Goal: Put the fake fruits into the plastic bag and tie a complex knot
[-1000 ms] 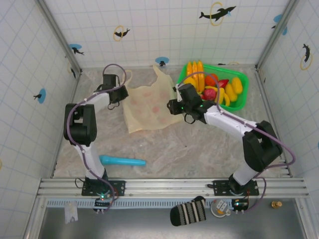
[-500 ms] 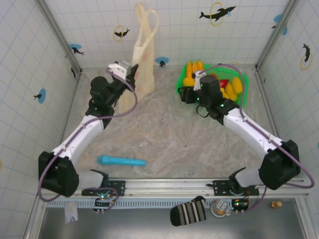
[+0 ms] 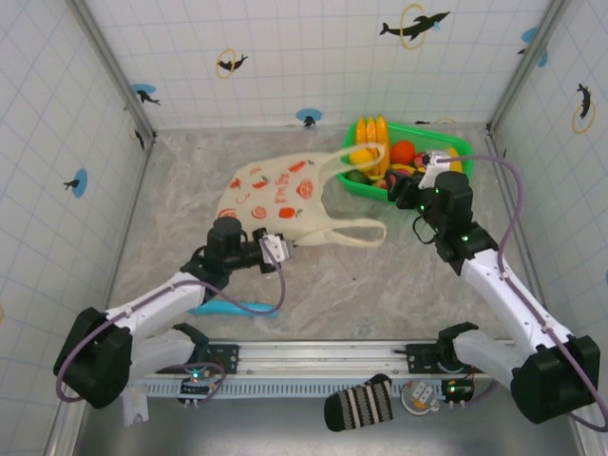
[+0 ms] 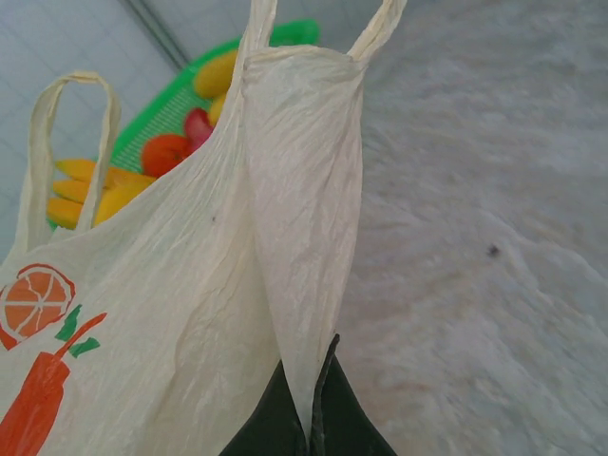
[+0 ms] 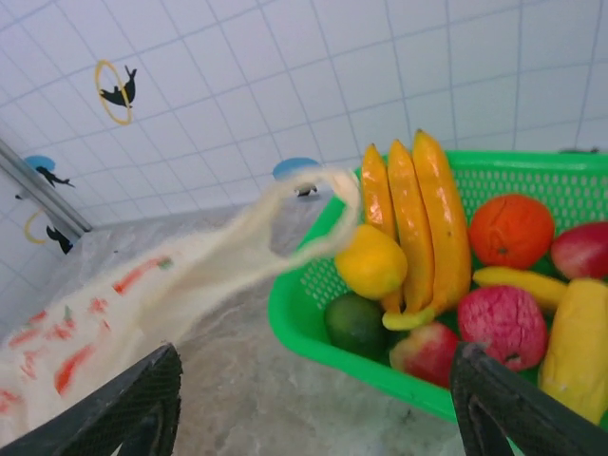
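My right gripper is to spread the bag's opening for the fruits. It should next grab the plastic bag's loop handle (image 3: 379, 153) (image 5: 348, 207) that is swinging above the left end of the basket.
The plastic bag (image 3: 275, 195) hangs from my left gripper above the table left of centre, cream with orange-red prints. One loop handle (image 3: 359, 155) is swinging above the left end of the green basket (image 3: 365, 185). The other handle (image 3: 350, 233) is up in the air too. My left gripper (image 3: 283, 245) is shut on a fold at the bag's near edge (image 4: 304, 285). The fake fruits (image 5: 413, 218) fill the basket: bananas, a yellow round (image 5: 370, 261), a green one (image 5: 356, 323), an orange (image 5: 510, 228) and red apples. My right gripper (image 5: 318, 408) stands open just in front of the basket with nothing between its fingers.
A blue tube (image 3: 242, 306) lies near the front edge, partly under my left arm. Tiled walls close in the table on three sides. Bare marbled table (image 3: 380, 285) stretches between the two arms.
The bag, held up at the back half a second ago, now swings spread out above the table. My left arm has drawn back toward the front. My right gripper has moved right and opened wider.
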{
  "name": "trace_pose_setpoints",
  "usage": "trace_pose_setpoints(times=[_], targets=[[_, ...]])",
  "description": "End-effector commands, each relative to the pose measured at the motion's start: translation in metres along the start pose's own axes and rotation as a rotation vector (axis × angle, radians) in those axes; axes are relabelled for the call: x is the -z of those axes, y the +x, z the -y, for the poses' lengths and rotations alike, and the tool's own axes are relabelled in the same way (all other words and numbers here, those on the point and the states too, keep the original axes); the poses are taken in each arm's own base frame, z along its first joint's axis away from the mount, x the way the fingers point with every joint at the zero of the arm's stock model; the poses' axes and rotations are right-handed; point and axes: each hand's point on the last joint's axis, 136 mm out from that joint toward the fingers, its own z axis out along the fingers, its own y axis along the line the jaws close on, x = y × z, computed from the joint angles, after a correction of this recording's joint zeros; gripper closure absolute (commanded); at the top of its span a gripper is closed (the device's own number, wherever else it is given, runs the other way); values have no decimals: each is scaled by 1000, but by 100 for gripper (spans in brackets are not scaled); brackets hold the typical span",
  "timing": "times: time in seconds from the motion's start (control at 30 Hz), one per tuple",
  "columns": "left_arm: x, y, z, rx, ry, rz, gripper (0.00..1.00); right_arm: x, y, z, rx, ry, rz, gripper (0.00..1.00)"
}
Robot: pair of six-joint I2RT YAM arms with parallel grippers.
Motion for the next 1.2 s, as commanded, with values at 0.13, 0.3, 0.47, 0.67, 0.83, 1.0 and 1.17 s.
trace_pose_setpoints(times=[0.13,0.3,0.47,0.67,0.83,1.0,1.17], targets=[[-10,47,44,-192,130,-199,100,-38,34,7,-9,-34,-193,25],[-8,44,43,-204,111,-187,100,-66,45,4,10,-95,-253,24],[-7,45,44,-205,113,-188,100,-91,62,9,115,-103,-323,27],[-7,42,41,-201,101,-180,100,-109,74,20,233,-28,-332,33],[-8,40,41,-185,99,-176,100,-129,72,9,226,-83,-330,51],[-6,46,36,-188,67,-206,100,-138,59,-7,240,-139,-297,92],[-8,45,-21,13,-194,-273,81,-117,51,-14,209,-134,-263,100]])
